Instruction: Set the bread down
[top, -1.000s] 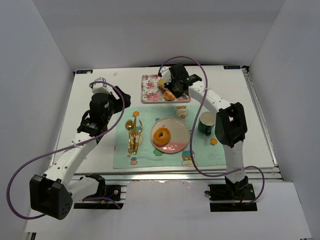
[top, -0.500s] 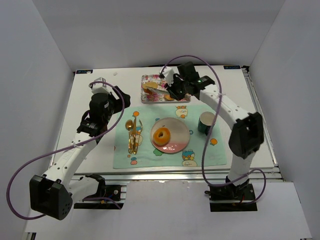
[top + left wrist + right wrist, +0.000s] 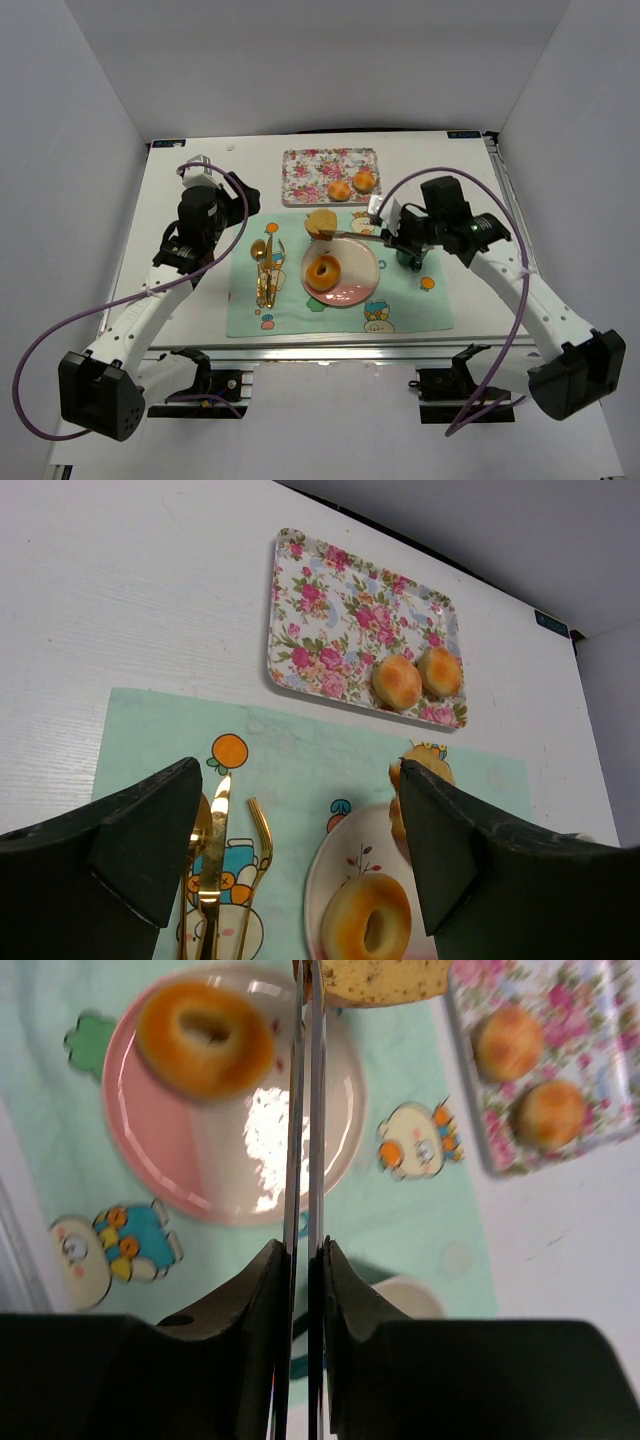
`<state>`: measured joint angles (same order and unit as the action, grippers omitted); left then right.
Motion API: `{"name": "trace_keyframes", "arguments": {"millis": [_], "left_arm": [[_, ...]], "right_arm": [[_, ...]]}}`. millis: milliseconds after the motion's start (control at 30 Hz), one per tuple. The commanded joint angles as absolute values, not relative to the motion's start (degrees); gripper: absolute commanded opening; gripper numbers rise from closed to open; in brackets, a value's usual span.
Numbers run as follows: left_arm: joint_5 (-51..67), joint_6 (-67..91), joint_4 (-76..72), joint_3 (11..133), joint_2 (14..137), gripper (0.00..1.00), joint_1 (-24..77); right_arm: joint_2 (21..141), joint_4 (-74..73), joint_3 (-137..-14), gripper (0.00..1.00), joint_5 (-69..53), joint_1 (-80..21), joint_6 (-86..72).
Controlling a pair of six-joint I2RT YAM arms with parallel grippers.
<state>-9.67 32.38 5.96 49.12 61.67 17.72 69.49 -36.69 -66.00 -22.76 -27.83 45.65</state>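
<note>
My right gripper should keep holding the tongs and move about 5 cm back toward my base and about 5 cm down, until the bread is over the plate. The bread is mostly past the plate's far rim and would land beyond it if I opened now.
A piece of bread hangs pinched at the tip of thin metal tongs, just over the far rim of the pink plate. My right gripper is shut on the tongs' handle. In the right wrist view the tongs run up from my right gripper to the bread. A ring-shaped donut lies on the plate. My left gripper is open and holds nothing, over the left side of the mat.
The floral tray at the back holds two round rolls. Gold cutlery lies left of the plate on the green placemat. A green cup stands right of the plate, under my right wrist.
My right arm has swung from the tray back toward the plate, carrying the bread in the tongs. The left arm has not moved.
</note>
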Motion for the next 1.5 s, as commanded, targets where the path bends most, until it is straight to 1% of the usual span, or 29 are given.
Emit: {"name": "trace_keyframes", "arguments": {"millis": [0, 267, 367, 400, 467, 500, 567, 800, 967, 1067, 1133, 1200, 1267, 1300, 1333, 1367, 1400, 1433, 1467], "left_arm": [[-8.79, 31.90, 5.27, 50.36, 61.35, 0.89, 17.40], [-7.65, 32.25, 4.40, 50.80, 62.67, 0.89, 17.31], [-7.38, 32.52, 4.13, 50.63, 62.84, 0.89, 17.31], [-7.38, 32.61, 4.22, 50.63, 62.84, 0.89, 17.31], [-7.47, 32.78, 4.13, 50.45, 62.75, 0.89, 17.40], [-7.38, 32.70, 4.22, 50.45, 62.67, 0.89, 17.32], [-7.64, 32.61, 4.39, 50.45, 62.49, 0.89, 17.31], [-7.56, 32.78, 4.04, 50.19, 62.58, 0.89, 17.40], [-7.38, 32.78, 3.69, 50.10, 62.93, 0.89, 17.40], [-7.38, 32.78, 3.52, 50.19, 62.93, 0.89, 17.32], [-7.38, 32.78, 3.52, 50.27, 62.93, 0.89, 17.40], [-7.30, 32.78, 3.34, 50.36, 63.02, 0.89, 17.31], [-7.03, 32.87, 3.16, 50.45, 63.19, 0.89, 17.32], [-6.86, 32.87, 3.16, 50.54, 63.28, 0.88, 17.40], [-6.77, 32.87, 3.08, 50.54, 63.46, 0.86, 17.32], [-6.25, 32.96, 2.90, 50.54, 63.46, 0.83, 17.31], [-5.98, 32.96, 2.81, 50.54, 63.54, 0.78, 17.40], [-5.45, 32.96, 2.55, 50.54, 63.81, 0.60, 17.32], [-4.67, 33.05, 2.46, 50.54, 64.07, 0.48, 17.31]], "right_arm": [[65.14, -40.16, -62.15, 0.00, -24.43, -25.58, 50.88], [59.33, -42.01, -53.62, 0.01, -23.29, -24.35, 52.47], [59.24, -42.54, -52.65, 0.06, -23.20, -24.26, 52.73], [59.50, -42.71, -52.56, 0.12, -23.46, -24.17, 52.73], [59.76, -43.42, -52.73, 0.20, -23.82, -24.17, 52.73], [59.85, -43.42, -52.82, 0.28, -24.17, -24.08, 52.73], [59.85, -43.33, -53.09, 0.35, -24.61, -24.08, 52.65], [59.68, -42.63, -56.42, 0.43, -26.36, -23.91, 50.10], [60.20, -41.66, -59.58, 0.44, -27.16, -23.91, 47.55], [60.64, -41.05, -61.43, 0.43, -27.77, -23.82, 45.88], [61.34, -39.39, -62.66, 0.40, -27.60, -23.82, 42.82], [62.40, -37.45, -64.85, 0.28, -26.03, -23.29, 38.87], [64.77, -34.73, -66.70, 0.16, -24.88, -20.76, 31.14], [66.78, -33.93, -68.88, 0.08, -24.18, -19.44, 28.76], [67.93, -33.32, -69.95, 0.04, -24.00, -17.94, 24.39], [68.72, -31.40, -70.74, 0.00, -23.30, -14.54, 21.74], [70.12, -29.90, -71.71, 0.00, -19.98, -12.68, 18.92], [70.57, -27.97, -71.46, 0.00, -17.86, -10.92, 13.76], [70.84, -25.95, -70.85, 0.00, -15.67, -7.85, 11.97]]}}
